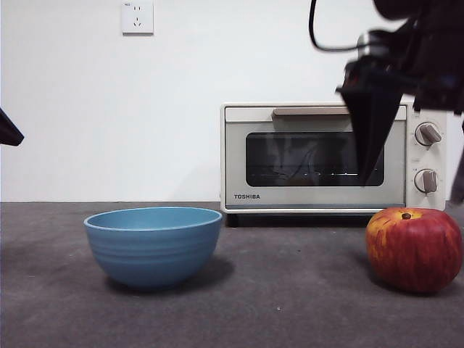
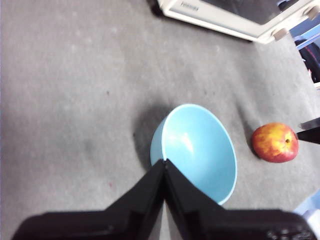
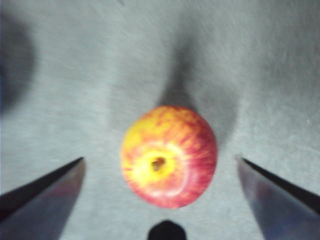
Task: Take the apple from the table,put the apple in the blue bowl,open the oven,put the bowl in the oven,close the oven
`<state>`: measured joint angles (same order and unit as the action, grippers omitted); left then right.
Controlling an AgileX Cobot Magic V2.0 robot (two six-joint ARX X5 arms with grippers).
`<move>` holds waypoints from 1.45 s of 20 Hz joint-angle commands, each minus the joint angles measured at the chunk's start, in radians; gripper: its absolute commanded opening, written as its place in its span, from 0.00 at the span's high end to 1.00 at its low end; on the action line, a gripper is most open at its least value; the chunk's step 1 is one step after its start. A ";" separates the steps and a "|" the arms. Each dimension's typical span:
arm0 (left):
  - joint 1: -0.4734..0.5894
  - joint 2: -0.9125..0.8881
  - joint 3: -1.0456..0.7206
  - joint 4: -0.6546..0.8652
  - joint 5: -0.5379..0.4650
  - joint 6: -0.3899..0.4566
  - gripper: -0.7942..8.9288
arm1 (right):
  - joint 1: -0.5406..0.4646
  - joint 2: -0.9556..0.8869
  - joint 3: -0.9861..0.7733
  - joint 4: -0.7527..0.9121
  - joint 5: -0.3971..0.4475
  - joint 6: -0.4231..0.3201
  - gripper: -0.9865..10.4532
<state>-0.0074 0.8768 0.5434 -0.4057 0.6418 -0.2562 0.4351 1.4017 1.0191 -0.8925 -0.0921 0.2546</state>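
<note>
My right gripper grabs the apple (image 1: 415, 250) by its round sides next, to put the apple in the blue bowl (image 1: 154, 246).
The red and yellow apple (image 1: 415, 250) (image 3: 187, 135) (image 2: 274, 143) sits on the dark grey table (image 1: 290, 304) at the right. My right gripper (image 1: 411, 187) (image 3: 160, 160) hangs above it, open wide, with one jaw on each side of the apple and not touching it. The empty blue bowl (image 1: 154, 246) (image 2: 200, 150) stands left of centre. My left gripper (image 2: 165, 161) is shut, holds nothing, and hovers to the left of the bowl; in the front view it is only a black tip (image 1: 9, 130) at the left edge. The cream oven (image 1: 319, 156) (image 2: 235, 15) stands at the back with its door shut.
A white wall with a socket (image 1: 137, 17) rises behind the table. The right arm's cable (image 1: 319, 40) loops at the top right. Bare table lies between the bowl and the apple.
</note>
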 commanded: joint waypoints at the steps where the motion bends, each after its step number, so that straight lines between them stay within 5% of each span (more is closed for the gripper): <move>1: -0.001 0.000 0.000 -0.016 0.006 -0.003 0.92 | 0.010 0.042 0.001 0.000 0.026 0.008 0.44; 12: -0.001 0.000 0.000 -0.050 0.005 -0.002 0.92 | 0.011 0.207 0.001 0.011 0.023 0.008 0.48; 16: -0.001 0.000 0.000 -0.050 0.005 -0.002 0.92 | 0.011 0.211 0.001 0.029 0.023 0.008 0.92; 22: -0.001 0.000 0.000 -0.050 0.005 -0.002 0.92 | 0.045 0.190 0.055 -0.044 0.022 0.010 0.92; 29: -0.001 0.000 0.000 -0.050 0.005 -0.002 0.92 | 0.274 0.198 0.376 -0.077 0.022 0.035 0.92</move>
<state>-0.0074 0.8768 0.5434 -0.4583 0.6418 -0.2562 0.7036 1.6016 1.3842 -0.9733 -0.0700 0.2806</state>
